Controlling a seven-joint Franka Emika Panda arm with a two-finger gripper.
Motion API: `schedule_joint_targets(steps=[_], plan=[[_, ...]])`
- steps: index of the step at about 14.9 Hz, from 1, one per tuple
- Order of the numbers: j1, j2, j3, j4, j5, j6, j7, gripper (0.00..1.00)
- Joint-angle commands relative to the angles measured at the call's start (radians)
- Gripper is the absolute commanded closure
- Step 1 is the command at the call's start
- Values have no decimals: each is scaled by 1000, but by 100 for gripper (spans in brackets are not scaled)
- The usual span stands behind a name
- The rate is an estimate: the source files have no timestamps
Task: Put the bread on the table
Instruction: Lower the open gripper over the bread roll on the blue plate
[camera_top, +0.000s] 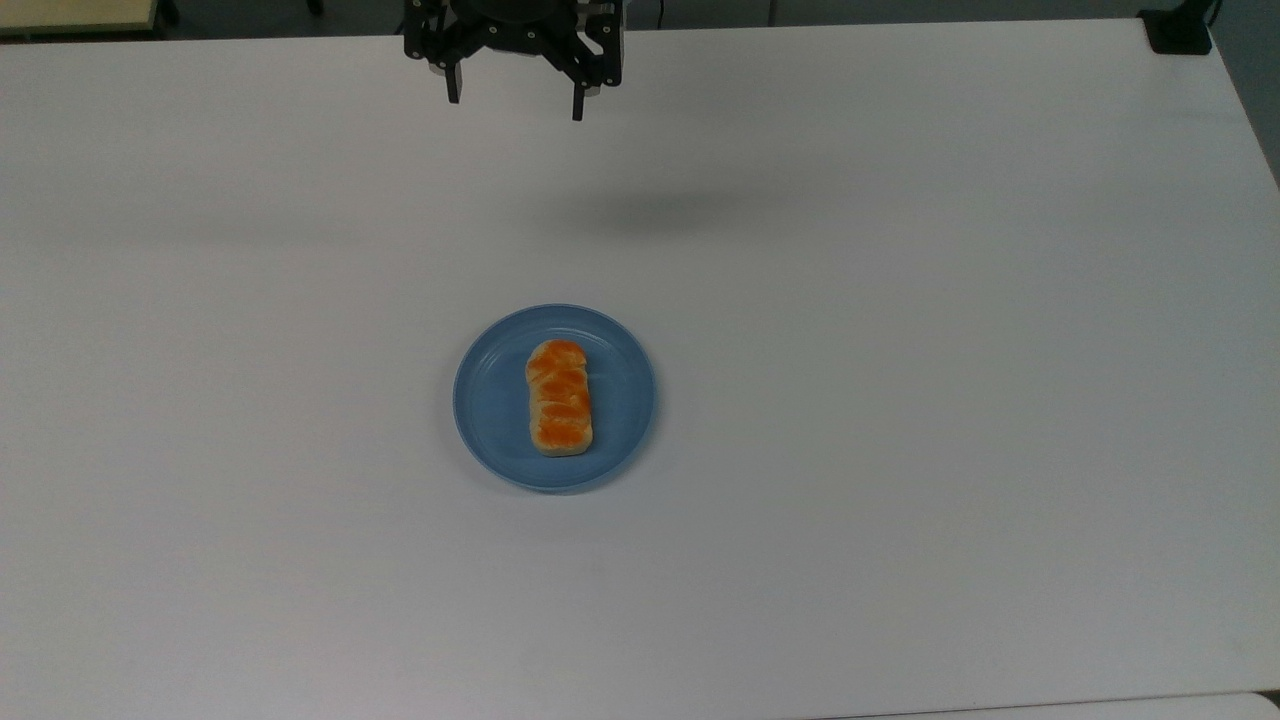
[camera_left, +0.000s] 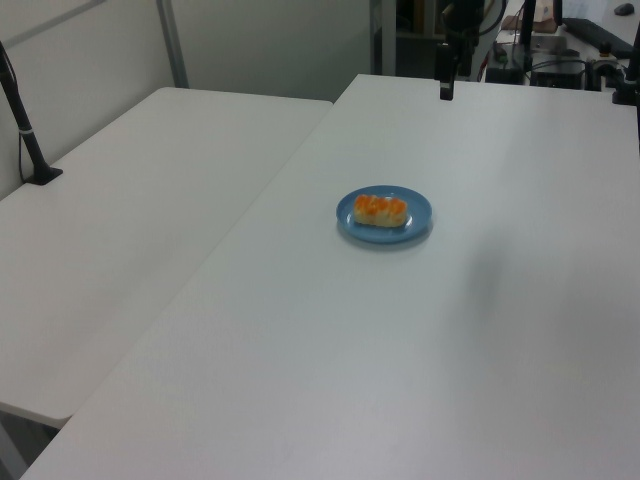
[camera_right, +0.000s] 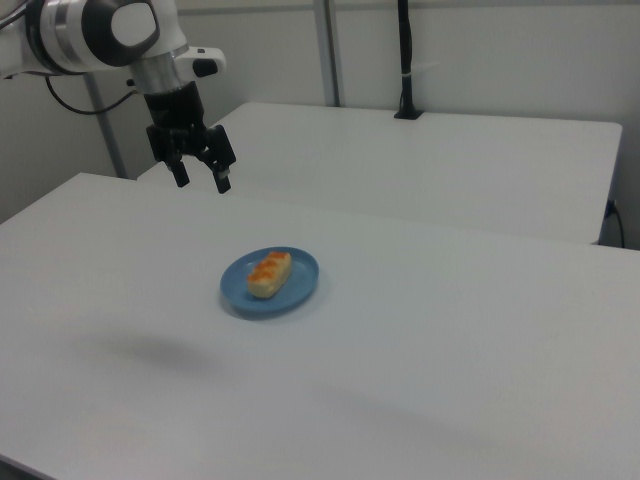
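I will move the bread (camera_top: 559, 397) from the blue plate to the table, so next I will grab it by its pale sides with my gripper.
The bread (camera_top: 559, 397) (camera_left: 381, 211) (camera_right: 269, 273), an oblong roll with a glossy orange top and pale sides, lies on a round blue plate (camera_top: 495, 400) (camera_left: 417, 205) (camera_right: 300, 283) near the middle of the white table (camera_top: 900, 400) (camera_left: 400, 330) (camera_right: 450, 330). My gripper (camera_top: 515, 105) (camera_right: 201, 182) hangs open in the air, well above the table near the top edge of the top view and far from the plate. Nothing is between its fingers. In the left view one dark finger (camera_left: 445, 80) shows at the far end of the table.
A second white table (camera_left: 130, 210) (camera_right: 430, 160) adjoins the first one. A black post (camera_left: 25, 130) (camera_right: 405, 60) is clamped on it. A black block (camera_top: 1178, 30) sits at the top view's top right corner.
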Motion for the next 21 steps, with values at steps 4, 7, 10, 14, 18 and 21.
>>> schedule_joint_targets(steps=[4, 7, 10, 14, 18, 21], plan=[[1, -16, -15, -15, 25, 3, -5, 0], [1, -2, -15, -13, 26, 11, -7, 0], [-12, 50, -15, -13, 26, 110, -7, 0], [-27, 199, -15, -13, 11, 316, -7, 0], [-22, 340, -11, -13, 6, 454, 4, 0], [-18, 432, -3, -13, 8, 534, 13, 0]])
